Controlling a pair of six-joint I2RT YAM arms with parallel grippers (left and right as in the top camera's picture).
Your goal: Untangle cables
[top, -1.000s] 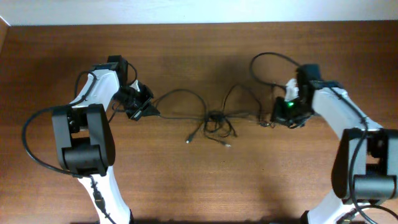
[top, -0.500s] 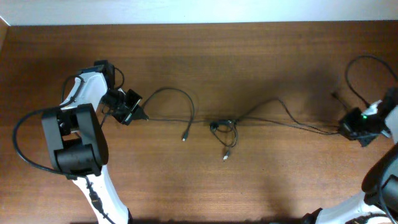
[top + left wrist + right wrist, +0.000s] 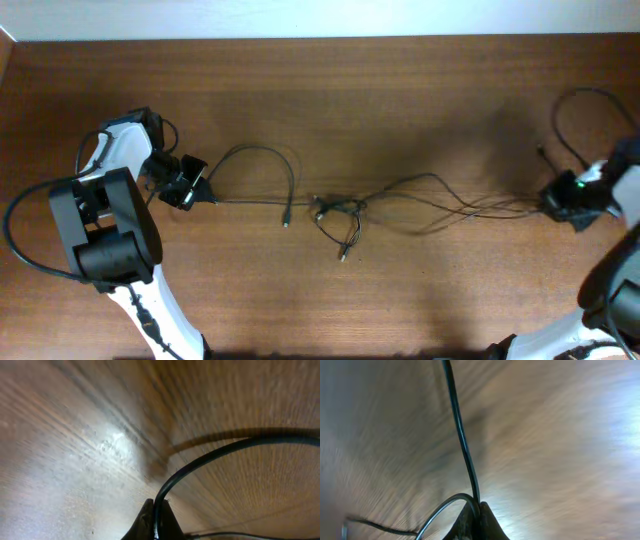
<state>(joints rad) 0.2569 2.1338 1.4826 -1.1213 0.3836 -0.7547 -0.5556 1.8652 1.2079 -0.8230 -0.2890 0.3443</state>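
The cable (image 3: 497, 209) stretches far out from the tangled knot (image 3: 335, 208) to my fingers, so I should move the cable inward before opening my right gripper.
Thin black cables (image 3: 400, 195) stretch across the wooden table (image 3: 330, 90) between both arms, with a small tangled knot (image 3: 335, 208) near the middle and loose plug ends hanging from it. My left gripper (image 3: 192, 191) is at the far left, shut on a cable partway along; the left wrist view shows the cord (image 3: 200, 462) pinched between the fingertips (image 3: 156, 510). My right gripper (image 3: 552, 203) is at the far right, shut on another cable; the right wrist view shows the strand (image 3: 460, 435) clamped at the fingertips (image 3: 477, 510). A loop of cable (image 3: 265, 160) arcs up beside the left gripper.
A thicker black cable loop (image 3: 580, 125) curls above the right arm at the table's far right. The left arm's base (image 3: 230, 357) stands at the left front, with its own thick cable (image 3: 20, 240). The table's back edge meets a pale wall (image 3: 320, 18).
Both grippers have pulled apart from near the middle. Over the last half second the left one moved further left, the knot shifted left, and the right strands went a little slack.
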